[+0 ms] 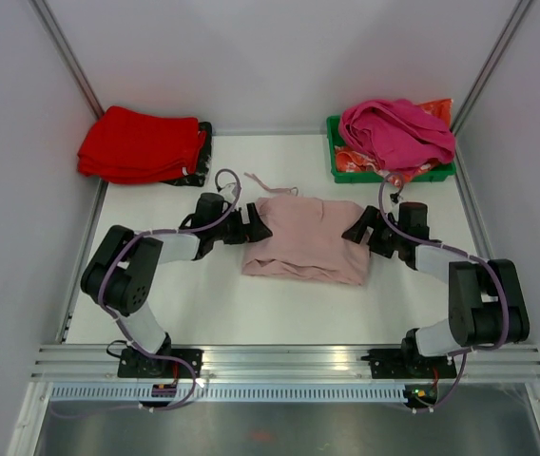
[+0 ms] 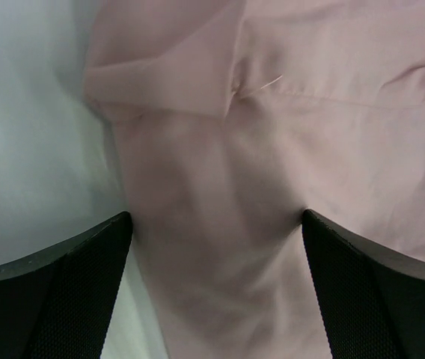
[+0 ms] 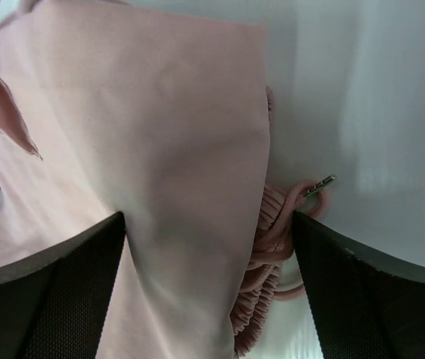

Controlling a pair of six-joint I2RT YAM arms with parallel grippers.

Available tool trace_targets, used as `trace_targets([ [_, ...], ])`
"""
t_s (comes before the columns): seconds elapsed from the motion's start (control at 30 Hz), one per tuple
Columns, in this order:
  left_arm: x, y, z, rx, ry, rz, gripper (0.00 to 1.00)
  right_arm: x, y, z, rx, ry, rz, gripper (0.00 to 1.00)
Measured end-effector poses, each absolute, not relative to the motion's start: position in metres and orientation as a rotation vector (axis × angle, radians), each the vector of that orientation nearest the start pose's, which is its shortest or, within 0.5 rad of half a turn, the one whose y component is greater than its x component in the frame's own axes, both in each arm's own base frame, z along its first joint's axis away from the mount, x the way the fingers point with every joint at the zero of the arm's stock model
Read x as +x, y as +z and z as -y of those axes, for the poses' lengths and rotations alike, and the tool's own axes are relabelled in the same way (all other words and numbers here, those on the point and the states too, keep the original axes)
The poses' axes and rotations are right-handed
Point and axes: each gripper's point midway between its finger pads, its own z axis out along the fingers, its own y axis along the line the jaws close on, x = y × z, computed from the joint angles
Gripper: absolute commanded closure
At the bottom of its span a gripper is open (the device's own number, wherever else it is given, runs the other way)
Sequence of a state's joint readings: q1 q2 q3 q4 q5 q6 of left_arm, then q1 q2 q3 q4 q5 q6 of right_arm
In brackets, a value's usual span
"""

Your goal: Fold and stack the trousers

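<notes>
The folded trousers are to be carried and stacked. My right gripper will next grab their gathered waistband edge, opposite my left gripper.
The pale pink trousers (image 1: pixel 305 242) lie folded into a rough rectangle in the middle of the table. A thin pink drawstring cord (image 1: pixel 272 188) trails off their far left corner. My left gripper (image 1: pixel 257 226) is at the trousers' left edge, with its jaws wide apart. In the left wrist view the pink fabric (image 2: pixel 272 149) fills the gap of that gripper (image 2: pixel 216 217). My right gripper (image 1: pixel 356 231) is at the trousers' right edge, also open. The right wrist view shows the fabric (image 3: pixel 153 149), the gathered waistband (image 3: pixel 268 247) and a metal-tipped cord (image 3: pixel 319 183) between its jaws (image 3: pixel 206 218).
A stack of folded vivid red garments (image 1: pixel 142 144) sits at the back left. A green bin (image 1: pixel 338 163) at the back right holds a bright magenta garment (image 1: pixel 398 131). Grey walls close in both sides. A metal rail (image 1: pixel 289 361) runs along the near edge.
</notes>
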State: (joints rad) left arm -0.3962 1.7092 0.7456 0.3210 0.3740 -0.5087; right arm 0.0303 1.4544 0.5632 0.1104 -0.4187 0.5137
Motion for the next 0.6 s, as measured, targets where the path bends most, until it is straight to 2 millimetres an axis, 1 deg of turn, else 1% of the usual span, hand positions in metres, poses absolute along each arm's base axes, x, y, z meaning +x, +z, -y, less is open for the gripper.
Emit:
trace_targets([
  [0.1,0.352,0.042,0.242,0.097,-0.922,-2.287,0.01,0.331,0.039,-0.107,0.352,0.791,-2.328,0.02],
  [0.2,0.356,0.042,0.246,0.103,-0.934,-2.275,0.02,0.335,0.039,-0.116,0.327,0.812,-2.306,0.05],
  [0.23,0.357,0.042,0.248,0.105,-0.937,-2.271,0.03,0.335,0.039,-0.120,0.316,0.818,-2.301,0.09],
  [0.27,0.357,0.042,0.249,0.108,-0.941,-2.268,0.04,0.335,0.039,-0.124,0.304,0.824,-2.298,0.17],
  [0.3,0.357,0.042,0.251,0.110,-0.943,-2.268,0.05,0.334,0.037,-0.128,0.297,0.827,-2.300,0.20],
  [0.33,0.357,0.042,0.252,0.113,-0.945,-2.267,0.07,0.333,0.035,-0.132,0.294,0.834,-2.304,0.27],
  [0.4,0.357,0.041,0.253,0.110,-0.947,-2.265,0.12,0.331,0.032,-0.137,0.290,0.845,-2.312,0.37],
  [0.43,0.357,0.041,0.253,0.107,-0.947,-2.264,0.20,0.330,0.031,-0.139,0.290,0.849,-2.316,0.48],
  [0.47,0.357,0.040,0.253,0.101,-0.947,-2.266,0.28,0.329,0.029,-0.140,0.287,0.852,-2.320,0.55],
  [0.5,0.357,0.038,0.253,0.091,-0.945,-2.272,0.45,0.327,0.025,-0.141,0.295,0.855,-2.333,0.62],
  [0.53,0.356,0.036,0.252,0.078,-0.945,-2.281,0.53,0.325,0.022,-0.143,0.301,0.866,-2.344,0.75],
  [0.57,0.355,0.033,0.252,0.072,-0.943,-2.290,0.62,0.324,0.020,-0.144,0.301,0.870,-2.348,0.83],
  [0.6,0.354,0.030,0.253,0.070,-0.945,-2.299,0.81,0.323,0.019,-0.146,0.303,0.884,-2.355,0.90],
])
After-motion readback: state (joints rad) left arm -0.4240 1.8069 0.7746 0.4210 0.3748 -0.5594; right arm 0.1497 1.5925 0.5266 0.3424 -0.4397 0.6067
